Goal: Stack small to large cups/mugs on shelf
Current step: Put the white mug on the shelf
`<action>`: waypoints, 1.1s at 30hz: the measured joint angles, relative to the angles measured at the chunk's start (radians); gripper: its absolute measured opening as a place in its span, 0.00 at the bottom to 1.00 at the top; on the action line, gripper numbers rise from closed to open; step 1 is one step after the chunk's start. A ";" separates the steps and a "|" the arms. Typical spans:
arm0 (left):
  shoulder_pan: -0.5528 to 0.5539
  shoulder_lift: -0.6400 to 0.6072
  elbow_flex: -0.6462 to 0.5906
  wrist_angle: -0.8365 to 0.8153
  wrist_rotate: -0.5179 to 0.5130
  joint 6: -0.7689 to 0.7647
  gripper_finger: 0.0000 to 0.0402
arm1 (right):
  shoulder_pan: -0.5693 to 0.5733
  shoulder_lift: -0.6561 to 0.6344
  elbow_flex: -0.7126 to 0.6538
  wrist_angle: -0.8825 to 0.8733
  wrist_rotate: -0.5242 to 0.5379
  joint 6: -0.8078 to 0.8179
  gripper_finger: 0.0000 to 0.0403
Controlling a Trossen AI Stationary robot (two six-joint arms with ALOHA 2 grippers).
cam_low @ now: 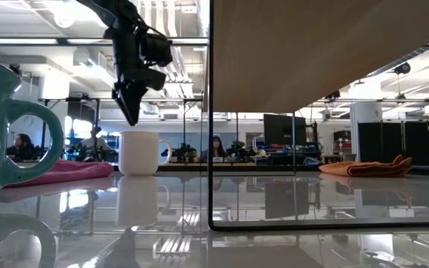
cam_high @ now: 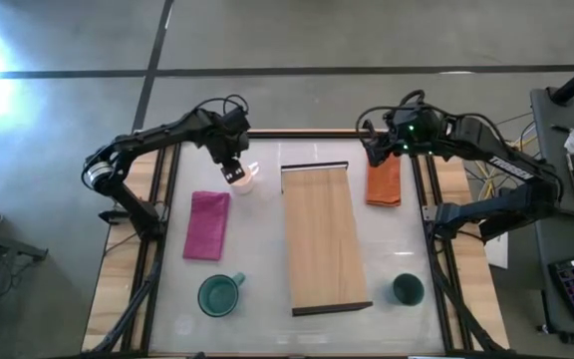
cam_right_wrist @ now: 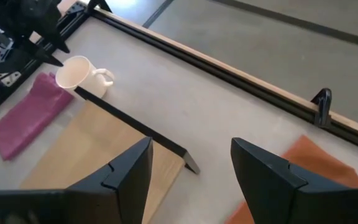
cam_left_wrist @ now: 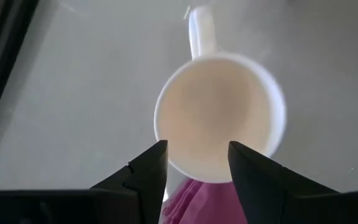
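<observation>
My left gripper needs to stack the cups on the shelf (cam_high: 323, 239), so it should grab the small white mug by its rim (cam_high: 242, 189) next.
The small white mug (cam_high: 246, 180) stands upright on the table at the far left of the shelf (cam_high: 323, 239), its handle (cam_left_wrist: 202, 31) pointing toward the shelf. My left gripper (cam_left_wrist: 196, 163) is open and hovers just above the mug's rim, pointing down, as the low view (cam_low: 131, 113) shows. The teal-green mug (cam_high: 219, 295) stands near the front left. The dark green cup (cam_high: 408, 289) stands near the front right. My right gripper (cam_right_wrist: 191, 167) is open and empty above the far right of the table, by the orange cloth (cam_high: 384, 182).
A magenta cloth (cam_high: 207, 224) lies flat just nearside of the white mug. The shelf's black rails (cam_high: 315, 167) stand at its far and near ends. The orange cloth lies right of the shelf's far end. Black frame rails run along both table sides.
</observation>
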 joint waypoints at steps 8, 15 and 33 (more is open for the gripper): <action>0.000 0.000 -0.047 0.055 -0.043 0.003 0.39 | 0.002 -0.001 -0.059 0.050 -0.001 0.017 0.52; 0.013 0.011 -0.058 0.131 -0.092 0.006 0.39 | 0.003 -0.001 -0.093 0.074 -0.008 0.034 0.52; 0.045 0.088 -0.072 0.176 -0.063 0.111 0.39 | 0.002 -0.001 -0.092 0.096 -0.001 0.033 0.52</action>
